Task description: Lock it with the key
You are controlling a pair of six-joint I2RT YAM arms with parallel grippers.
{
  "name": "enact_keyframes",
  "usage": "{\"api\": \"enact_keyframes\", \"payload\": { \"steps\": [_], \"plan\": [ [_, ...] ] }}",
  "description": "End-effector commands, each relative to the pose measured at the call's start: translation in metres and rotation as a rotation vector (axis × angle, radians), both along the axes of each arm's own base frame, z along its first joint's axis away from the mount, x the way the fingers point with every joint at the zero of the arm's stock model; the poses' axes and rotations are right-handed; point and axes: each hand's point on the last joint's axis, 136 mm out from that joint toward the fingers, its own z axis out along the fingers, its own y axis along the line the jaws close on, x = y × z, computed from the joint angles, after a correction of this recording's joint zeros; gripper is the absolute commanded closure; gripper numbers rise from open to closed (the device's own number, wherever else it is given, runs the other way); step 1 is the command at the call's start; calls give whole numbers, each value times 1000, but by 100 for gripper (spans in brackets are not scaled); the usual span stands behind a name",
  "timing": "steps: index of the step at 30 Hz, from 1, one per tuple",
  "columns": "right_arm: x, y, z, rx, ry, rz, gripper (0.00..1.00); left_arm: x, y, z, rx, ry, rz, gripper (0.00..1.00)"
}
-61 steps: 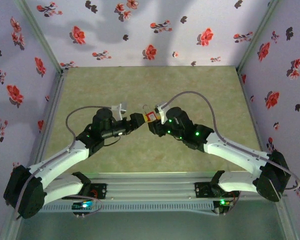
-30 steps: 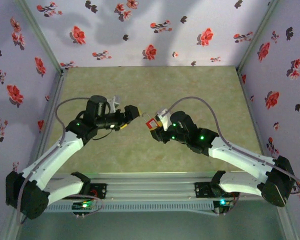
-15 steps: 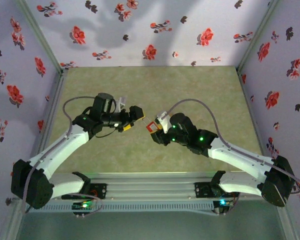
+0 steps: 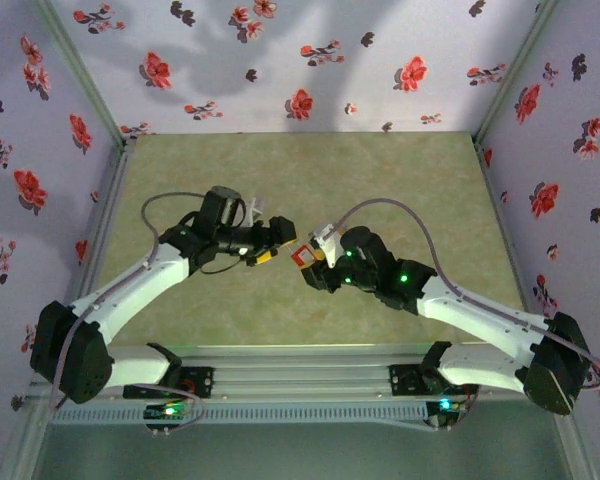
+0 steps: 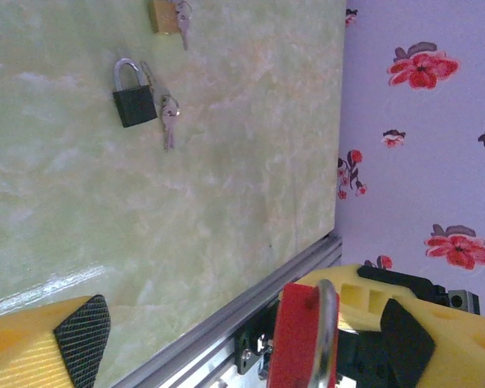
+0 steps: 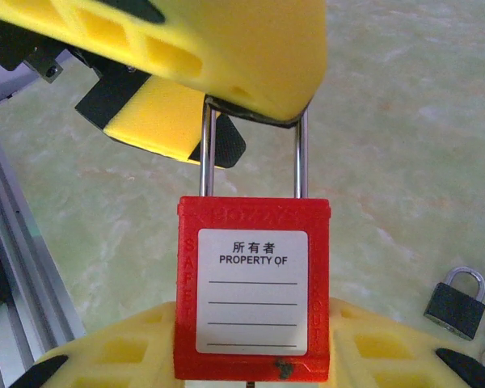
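Note:
The red padlock's body [image 4: 304,256] [image 5: 296,338] is the part my left gripper needs to grab next, across its label from the shackle side. The keyhole end then stays free for turning the key.
A red padlock [image 6: 254,297] with a white "PROPERTY OF" label and a steel shackle [image 6: 301,153] hangs above the green table [image 4: 300,180]. My right gripper [image 6: 252,360] is shut on its body, yellow fingers [image 6: 105,352] on both sides. In the top view the padlock [image 4: 302,257] sits between the two arms. My left gripper [image 4: 284,240] is open, its yellow fingers [image 6: 226,48] standing over the top of the shackle. In the left wrist view the padlock [image 5: 301,339] sits between the spread pads [image 5: 82,333], near the right one. The lock's keyhole end is hidden.
A small black padlock [image 5: 134,99] with keys [image 5: 168,120] lies on the table, and a brass padlock [image 5: 165,13] beyond it. The black padlock [image 6: 455,303] lies at lower right in the right wrist view. An aluminium rail [image 4: 300,368] runs along the near edge. Flowered walls [image 4: 300,60] enclose the table.
The left gripper pulled back to the left, then swung right again up to the padlock's shackle. The right gripper lowered slightly with the padlock and now holds still.

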Motion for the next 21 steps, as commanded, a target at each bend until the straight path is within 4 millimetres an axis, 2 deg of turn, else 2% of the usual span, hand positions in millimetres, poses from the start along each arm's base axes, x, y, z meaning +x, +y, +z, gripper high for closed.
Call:
{"api": "enact_keyframes", "payload": {
  "steps": [1,10,17,21],
  "plan": [
    [0,2,12,37,-37,18,100,0,-14,15,-46,-24,-34,14],
    [2,1,12,33,-44,6,100,-10,-30,7,-72,5,-82,26],
    [2,1,13,39,-45,5,100,-12,-37,4,-101,24,-98,42],
    [3,0,13,38,-48,-7,100,-13,-40,3,-106,31,-110,47]
  ]
}}
